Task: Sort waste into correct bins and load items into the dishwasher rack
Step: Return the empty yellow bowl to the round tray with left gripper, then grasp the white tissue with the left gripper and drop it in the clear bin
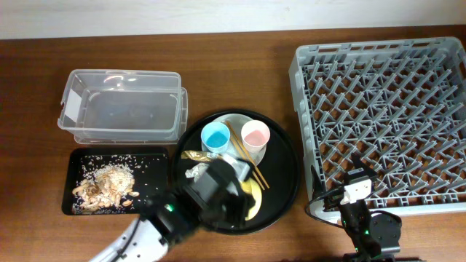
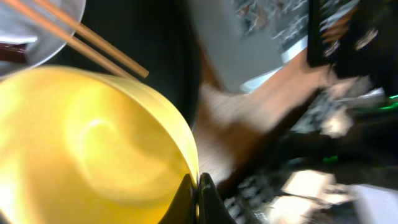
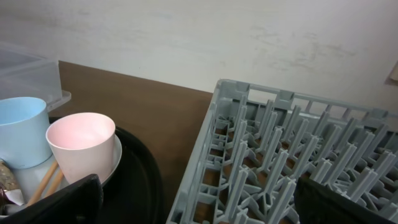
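My left gripper holds the yellow bowl at an angle above the round black tray. It needs to lower about 8 cm first and keep holding until the bowl's base sits flat there, then let go.
My left gripper [image 1: 237, 200] [image 2: 198, 186] is shut on the rim of the yellow bowl [image 1: 253, 201] [image 2: 87, 143] at the front of the round black tray. On that tray the light-blue cup [image 1: 215, 137] [image 3: 22, 130] and the pink cup [image 1: 255, 135] [image 3: 81, 146] stand on the pale plate [image 1: 237, 121] [image 3: 113, 155], with the chopsticks [image 1: 246, 159] [image 2: 81, 40] across it. The gold-brown wrapper [image 1: 194, 155] and white tissue [image 1: 195, 173] lie beside my left arm. Tan scraps [image 1: 108, 185] lie in the shallow black tray [image 1: 149, 156]. My right gripper [image 1: 357, 191] [image 3: 199, 208] is open and empty at the grey rack's [image 1: 386, 109] [image 3: 298, 155] front-left corner.
The clear tub [image 1: 120, 105] [image 3: 25, 78] stands behind the shallow black tray at the left. The round black tray [image 1: 287, 171] [image 3: 137, 180] sits between the bins and the rack. Brown table shows between the tray and the rack.
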Controlling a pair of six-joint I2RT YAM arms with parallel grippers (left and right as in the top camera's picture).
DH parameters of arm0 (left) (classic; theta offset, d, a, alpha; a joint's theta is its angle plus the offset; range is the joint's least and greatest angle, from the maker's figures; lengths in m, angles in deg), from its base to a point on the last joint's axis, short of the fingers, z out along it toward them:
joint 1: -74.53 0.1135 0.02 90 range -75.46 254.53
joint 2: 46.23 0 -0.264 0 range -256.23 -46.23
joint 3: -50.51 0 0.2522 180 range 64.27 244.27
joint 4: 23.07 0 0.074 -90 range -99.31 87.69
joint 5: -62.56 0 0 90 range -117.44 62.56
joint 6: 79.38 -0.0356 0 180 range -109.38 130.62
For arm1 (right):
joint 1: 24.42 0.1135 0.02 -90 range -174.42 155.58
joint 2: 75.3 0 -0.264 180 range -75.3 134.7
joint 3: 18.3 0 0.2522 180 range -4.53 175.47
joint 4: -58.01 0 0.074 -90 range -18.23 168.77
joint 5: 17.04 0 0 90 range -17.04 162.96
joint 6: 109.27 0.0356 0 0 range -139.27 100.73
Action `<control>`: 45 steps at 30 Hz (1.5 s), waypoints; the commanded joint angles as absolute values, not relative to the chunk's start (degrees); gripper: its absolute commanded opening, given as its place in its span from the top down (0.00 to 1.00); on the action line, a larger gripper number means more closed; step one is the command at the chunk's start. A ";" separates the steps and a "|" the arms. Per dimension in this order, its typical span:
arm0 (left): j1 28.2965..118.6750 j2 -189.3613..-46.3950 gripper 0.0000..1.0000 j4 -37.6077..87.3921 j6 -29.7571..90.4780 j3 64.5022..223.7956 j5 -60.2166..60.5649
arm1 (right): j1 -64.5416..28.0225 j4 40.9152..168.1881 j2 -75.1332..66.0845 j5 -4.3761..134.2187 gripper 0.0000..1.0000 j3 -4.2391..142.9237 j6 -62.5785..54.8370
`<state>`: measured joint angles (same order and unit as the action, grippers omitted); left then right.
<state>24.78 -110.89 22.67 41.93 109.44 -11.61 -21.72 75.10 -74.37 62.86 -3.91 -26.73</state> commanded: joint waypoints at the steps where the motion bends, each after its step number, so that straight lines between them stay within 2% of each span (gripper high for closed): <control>1: 13.50 -114.00 1.00 23.92 41.87 109.66 -32.55 | -22.05 75.43 -74.78 63.14 0.01 -4.22 -26.25; 3: 10.75 -117.85 1.00 23.77 41.87 109.66 -34.84 | -22.05 75.43 -74.78 63.14 0.01 -4.22 -26.25; 8: 12.54 -124.21 0.94 22.48 41.85 110.12 -34.53 | -22.05 75.41 -74.78 63.14 0.01 -4.22 -26.25; 13: 12.84 -124.16 0.58 22.94 41.80 110.55 -34.18 | -22.05 75.41 -74.78 63.12 0.01 -4.22 -26.25; 17: 12.84 -124.16 0.58 27.18 40.51 116.46 -35.71 | -22.05 75.43 -74.76 63.14 0.01 -4.22 -26.25; 19: 14.16 -124.12 0.58 34.89 40.58 122.97 -43.10 | -22.05 75.43 -74.78 63.14 0.01 -4.22 -26.25; 21: 18.77 -124.12 0.57 39.83 40.58 127.03 -45.05 | -22.05 75.43 -74.78 63.14 0.01 -4.22 -26.25; 24: 30.61 -124.47 0.57 42.91 40.56 127.14 -42.80 | -22.05 75.43 -74.78 63.14 0.01 -4.22 -26.25; 25: 33.48 -125.01 0.55 43.77 40.56 127.10 -41.73 | -22.05 75.43 -74.78 63.14 0.01 -4.22 -26.25; 27: 38.72 -127.48 0.43 45.03 39.84 126.86 -36.94 | -22.05 75.43 -74.78 63.14 0.01 -4.22 -26.25; 28: 39.60 -128.38 0.42 44.97 38.15 126.75 -34.82 | -22.05 75.43 -74.78 63.14 0.01 -4.22 -26.25; 36: 40.32 -141.41 0.41 44.79 36.19 126.55 -33.22 | -22.05 75.43 -74.78 63.14 0.01 -4.22 -26.25; 45: 40.36 -142.72 0.39 35.77 35.18 120.35 -35.41 | -22.05 75.41 -74.78 63.14 0.01 -4.22 -26.25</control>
<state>40.08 -142.35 37.49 36.12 123.60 -34.53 -21.72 75.10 -74.39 62.86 -3.91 -26.73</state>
